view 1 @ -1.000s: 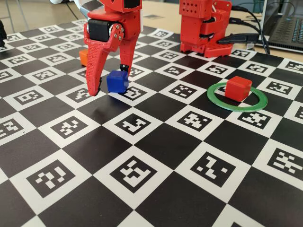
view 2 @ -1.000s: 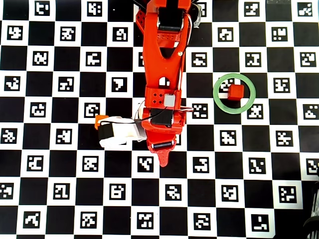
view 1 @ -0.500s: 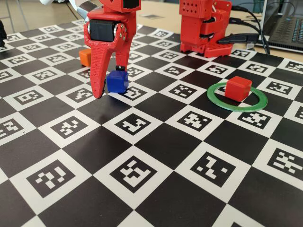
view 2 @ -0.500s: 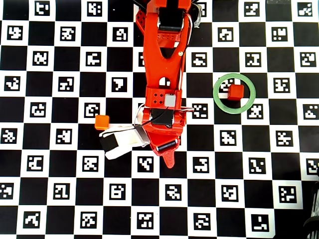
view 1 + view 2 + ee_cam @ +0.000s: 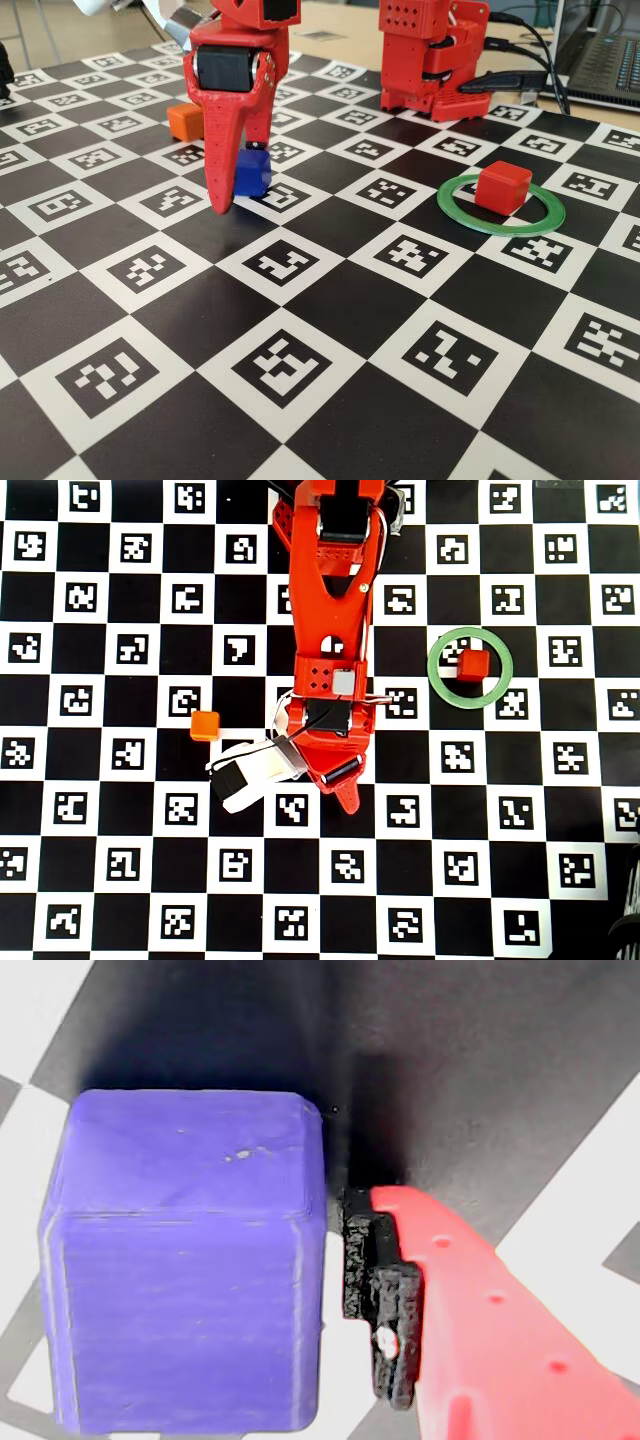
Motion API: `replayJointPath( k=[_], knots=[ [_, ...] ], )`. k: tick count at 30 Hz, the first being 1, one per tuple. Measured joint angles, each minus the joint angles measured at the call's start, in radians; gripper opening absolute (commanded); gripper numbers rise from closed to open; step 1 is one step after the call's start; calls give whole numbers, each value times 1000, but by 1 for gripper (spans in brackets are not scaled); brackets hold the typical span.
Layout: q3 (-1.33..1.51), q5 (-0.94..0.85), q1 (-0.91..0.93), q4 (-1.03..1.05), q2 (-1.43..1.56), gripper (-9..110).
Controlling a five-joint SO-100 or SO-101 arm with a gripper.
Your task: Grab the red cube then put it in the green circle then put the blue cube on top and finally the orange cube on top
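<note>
Next, my gripper grabs the opposite sides of the blue cube (image 5: 252,172), to stack it on the red cube (image 5: 502,186).
The blue cube (image 5: 252,172) sits on the chequered mat between the fingers of my red gripper (image 5: 240,185), which reaches down over it, open. In the wrist view the blue cube (image 5: 185,1260) fills the left side, and one black finger pad (image 5: 385,1300) stands just to its right across a thin gap; the other finger is out of frame. From overhead the arm hides this cube. The red cube (image 5: 502,186) (image 5: 474,663) rests inside the green circle (image 5: 498,232) (image 5: 432,666) at the right. The orange cube (image 5: 185,122) (image 5: 205,725) lies alone, left of the gripper.
The red base of my own arm (image 5: 430,55) stands at the back of the mat with black cables, and a laptop (image 5: 605,50) sits at the far right. The white wrist camera housing (image 5: 250,775) juts out left of the gripper.
The wrist has rolled, so the near finger swung right, closer in front of the blue cube. The camera housing moved off the orange cube in the overhead view. No cube has moved.
</note>
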Motion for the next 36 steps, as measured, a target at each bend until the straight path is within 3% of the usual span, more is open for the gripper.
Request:
replayJointPath(
  k=[10, 24, 36],
  knots=[
    [0, 15, 0, 0, 0, 5],
    [0, 77, 0, 8, 0, 1],
    [-38, 368, -3, 347, 284, -1]
  ],
)
